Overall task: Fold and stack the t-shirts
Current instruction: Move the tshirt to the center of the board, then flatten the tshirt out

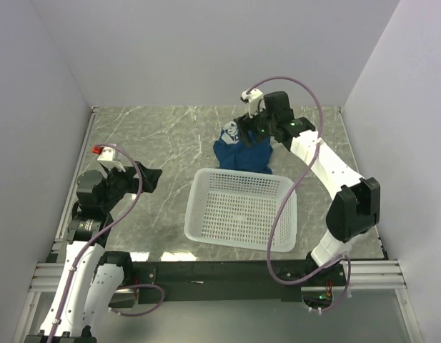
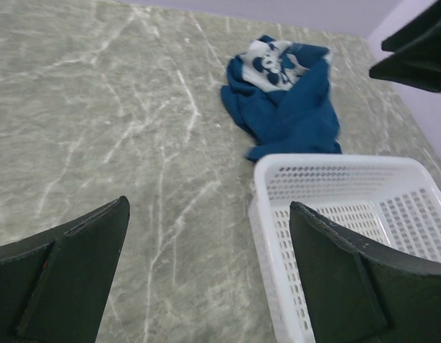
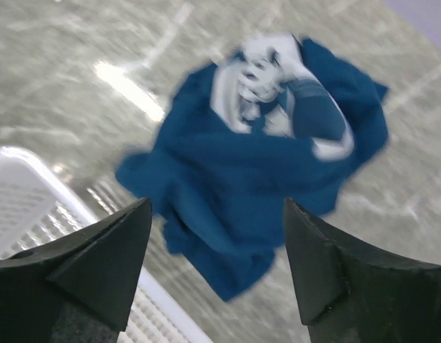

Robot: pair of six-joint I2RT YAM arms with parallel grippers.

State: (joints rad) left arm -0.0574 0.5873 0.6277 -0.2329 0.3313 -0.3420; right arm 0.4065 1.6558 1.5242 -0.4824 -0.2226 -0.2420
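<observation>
My left gripper takes hold of the white mesh basket's rim (image 1: 192, 205) on the side facing this gripper next, to move the basket aside for folding the t-shirt (image 1: 243, 153).
A dark blue t-shirt (image 1: 243, 153) with a pale cartoon print lies crumpled on the marble table just behind the white mesh basket (image 1: 241, 209). It also shows in the left wrist view (image 2: 288, 100) and the right wrist view (image 3: 263, 171). My right gripper (image 1: 254, 131) hovers open over the shirt, holding nothing; in its wrist view the right gripper (image 3: 216, 211) has its fingers spread either side of the cloth below. My left gripper (image 1: 150, 177) is open and empty at the left of the table, facing the basket and the shirt (image 2: 206, 211).
The white mesh basket (image 2: 334, 171) stands in the middle front of the table, its back rim a small gap away from the shirt. Grey walls enclose the table on three sides. Bare marble surface (image 1: 156, 136) lies left of the shirt.
</observation>
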